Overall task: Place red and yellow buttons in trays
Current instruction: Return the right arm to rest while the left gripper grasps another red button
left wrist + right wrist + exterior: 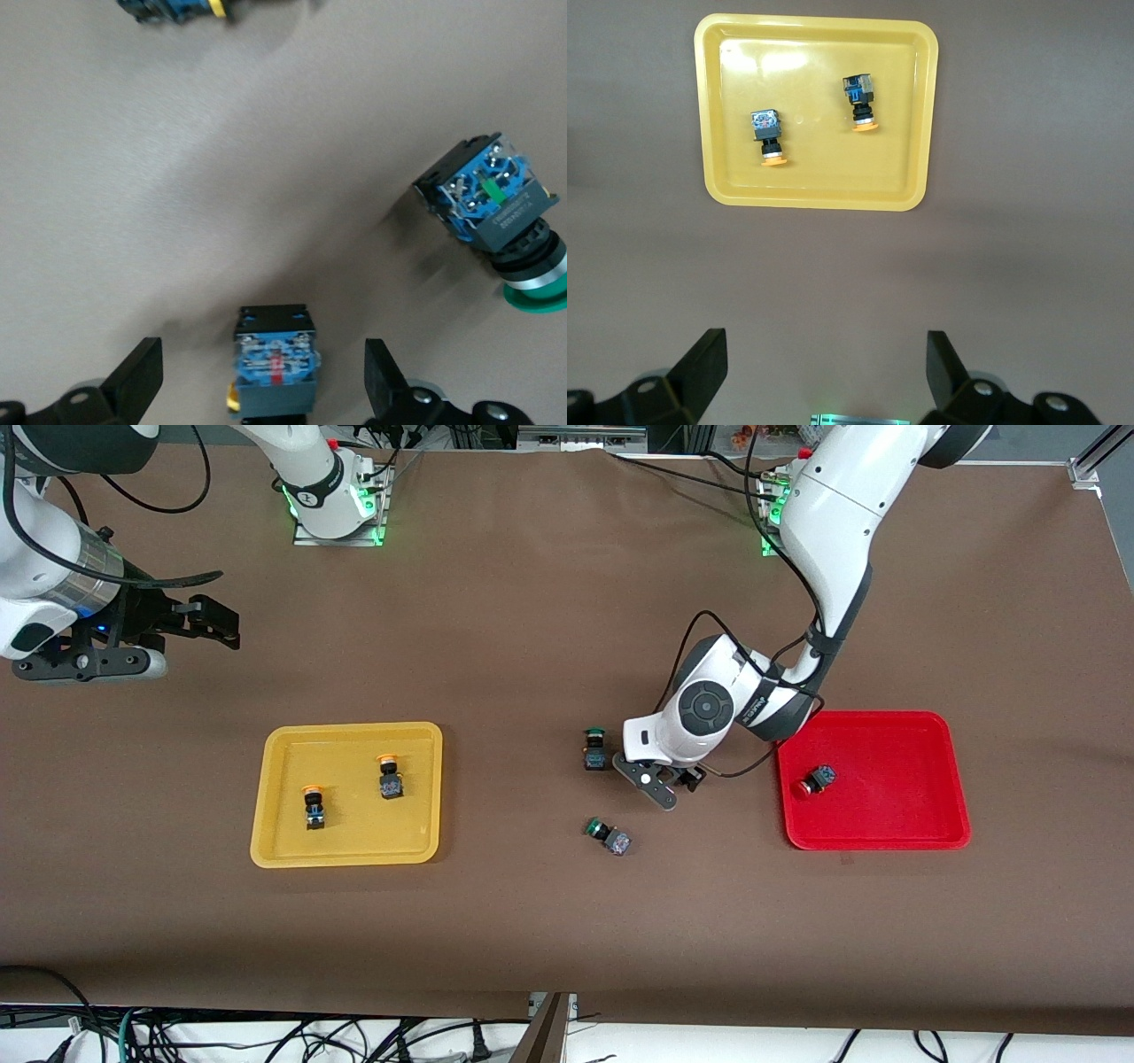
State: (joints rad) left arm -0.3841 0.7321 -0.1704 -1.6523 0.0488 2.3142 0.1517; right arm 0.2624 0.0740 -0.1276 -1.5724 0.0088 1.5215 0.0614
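My left fingers should close; they would hold the red-marked switch's blue body (275,361) between them.
The yellow tray (354,828) holds two orange-yellow buttons (312,804) (391,777); the right wrist view shows the tray (824,181) and both buttons (768,137) (860,102). The red tray (895,815) holds one red button (817,779). My left gripper (675,784) is low over the table beside the red tray. It is open (261,354), with a blue-bodied switch (275,372) bearing a red mark between its fingers, untouched. That switch's cap is hidden. My right gripper (226,627) waits open (824,341) in the air at the right arm's end.
Two green-capped switches lie on the brown table beside the left gripper: one (595,748) farther from the front camera, one (608,837) nearer. The left wrist view shows one green-capped switch (496,208) and part of another switch (173,7).
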